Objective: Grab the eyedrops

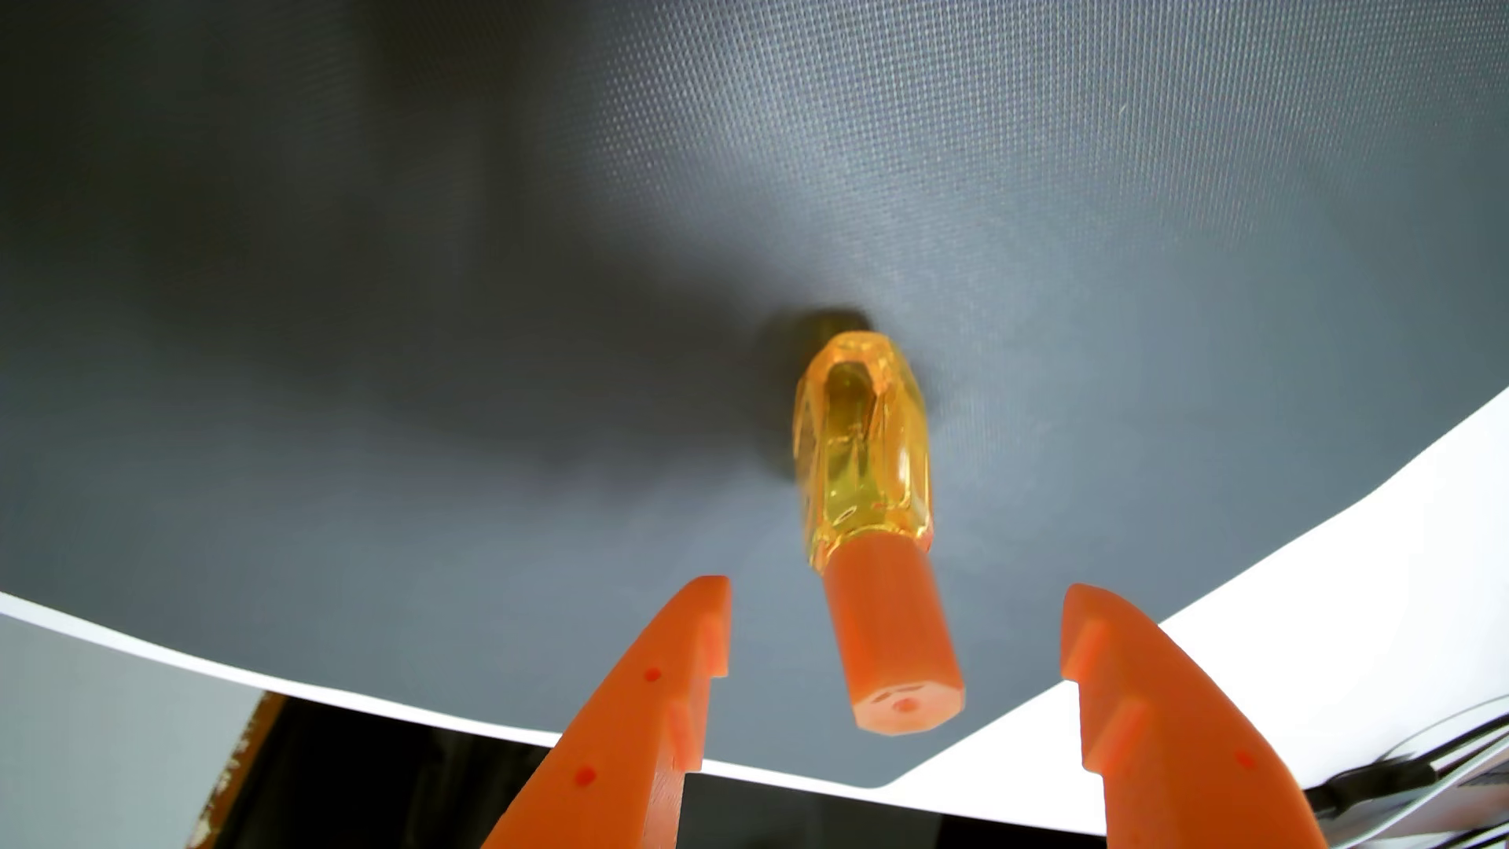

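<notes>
The robot's gripper should reach the eyedrops and hold the bottle by its clear yellow body, so that the orange cap stays free.
The eyedrops (870, 506) are a small clear yellow-orange bottle with an opaque orange cap, standing upright on a dark grey mat (408, 326) in the wrist view. The cap points toward the camera. My gripper (898, 604) is open. Its two orange fingers come in from the bottom edge, one on each side of the cap, with a gap to the bottle on both sides. The left finger (653, 694) and the right finger (1159, 718) touch nothing.
The mat's white edge (327, 694) runs along the bottom and right. A white surface (1347, 612) lies at the right, with dark cables (1404, 775) at the bottom right corner. A dark area (392, 784) lies beyond the mat's edge.
</notes>
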You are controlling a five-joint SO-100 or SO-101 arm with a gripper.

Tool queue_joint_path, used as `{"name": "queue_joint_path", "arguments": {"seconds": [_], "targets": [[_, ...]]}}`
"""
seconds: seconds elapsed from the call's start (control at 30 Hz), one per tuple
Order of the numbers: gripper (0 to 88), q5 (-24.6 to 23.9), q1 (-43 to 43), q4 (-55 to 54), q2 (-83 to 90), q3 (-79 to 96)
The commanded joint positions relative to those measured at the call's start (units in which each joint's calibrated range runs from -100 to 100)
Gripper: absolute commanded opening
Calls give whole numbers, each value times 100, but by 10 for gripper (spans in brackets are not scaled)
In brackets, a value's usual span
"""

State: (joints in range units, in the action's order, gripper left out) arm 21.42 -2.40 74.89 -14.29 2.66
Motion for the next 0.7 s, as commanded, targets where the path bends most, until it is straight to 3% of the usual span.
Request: {"name": "queue_joint_path", "arguments": {"seconds": [0.0,0.67], "targets": [[233,-36,-18,-25,-11,-172],[231,-145,-76,-345,-622,-136]]}}
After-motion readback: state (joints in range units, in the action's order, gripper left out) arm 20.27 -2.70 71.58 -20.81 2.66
